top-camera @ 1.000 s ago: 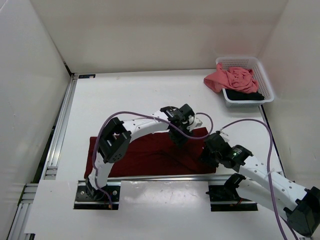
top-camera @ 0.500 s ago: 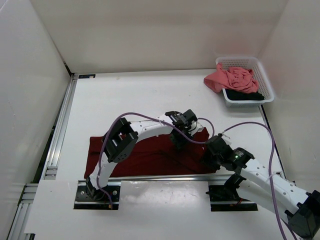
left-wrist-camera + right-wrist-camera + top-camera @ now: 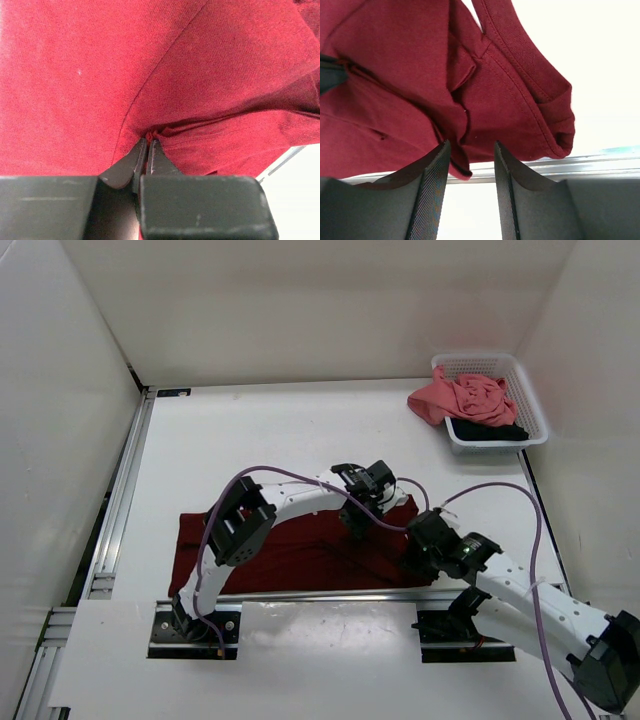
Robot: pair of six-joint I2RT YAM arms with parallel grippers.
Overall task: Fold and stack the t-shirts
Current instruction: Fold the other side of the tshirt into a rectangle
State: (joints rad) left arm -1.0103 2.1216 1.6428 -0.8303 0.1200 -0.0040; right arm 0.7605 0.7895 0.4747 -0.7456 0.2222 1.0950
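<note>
I should grab the maroon t-shirt's bunched hem next with my right gripper, opposite the fold that my left gripper is pinching. Then I will pull that hem over and fold the t-shirt.
The dark maroon t-shirt lies spread near the table's front edge. My left gripper is over its right part and is shut on a pinched fold of the maroon cloth. My right gripper is at the shirt's right edge with its jaws open. A bunched maroon hem hangs between the jaws without being clamped. The salmon pink shirt drapes over the white mesh basket at the back right. The black shirt lies under it in the basket.
A metal rail runs along the table's front edge just below the shirt and also shows in the right wrist view. Another rail runs down the left side. White walls enclose the table.
My right gripper has moved down slightly at the shirt's right edge. My left gripper has shifted slightly toward the near edge, pulling the pinched cloth with it.
</note>
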